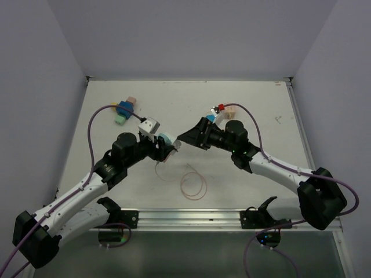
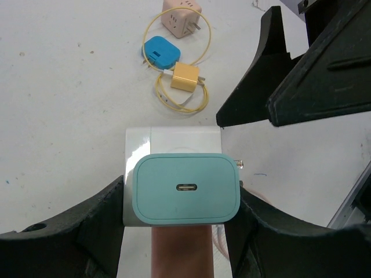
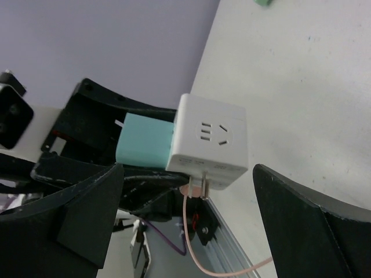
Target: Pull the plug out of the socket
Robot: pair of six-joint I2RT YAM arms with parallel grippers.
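Note:
I will next grab the white socket by its opposite sides with my right gripper, so the teal plug stays free to pull off.
A teal plug sits plugged into a white cube socket. My left gripper is shut on the teal plug, one finger on each side, and holds plug and socket above the table. In the right wrist view the white socket faces me with the teal plug behind it. Its three metal prongs point down, with a thin pink cable hanging from a pink plug in the socket. My right gripper is open, its fingers wide on either side of the socket and not touching it. In the top view it is just right of the socket.
A pink cube, a blue adapter and a yellow adapter with a yellow cable lie on the table beyond. Another adapter cluster lies back left. The pink cable loops on the table. A metal rail runs along the front edge.

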